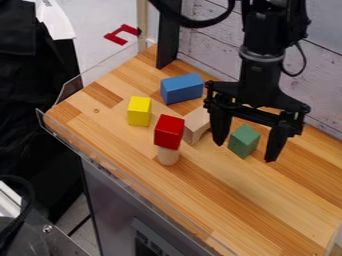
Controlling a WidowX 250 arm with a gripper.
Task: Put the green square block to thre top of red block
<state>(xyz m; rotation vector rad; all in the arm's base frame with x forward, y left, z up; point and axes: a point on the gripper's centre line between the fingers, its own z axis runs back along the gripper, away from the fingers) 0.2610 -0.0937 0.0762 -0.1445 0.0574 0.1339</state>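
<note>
My gripper grabs the green block by its opposite sides next, to stack it on the red block.
My gripper hangs low over the right part of the wooden surface, its two fingers spread wide apart. Between them, touching neither as far as I can tell, is the green block. Left of the gripper, the red block rests on top of a light wooden cylinder that stands upright.
A natural wood block with a curved cutout lies just behind the red one, close to the left finger. Farther back are a blue block and a yellow block. A clear rim runs along the table's front edge; a whitish plank wall stands behind.
</note>
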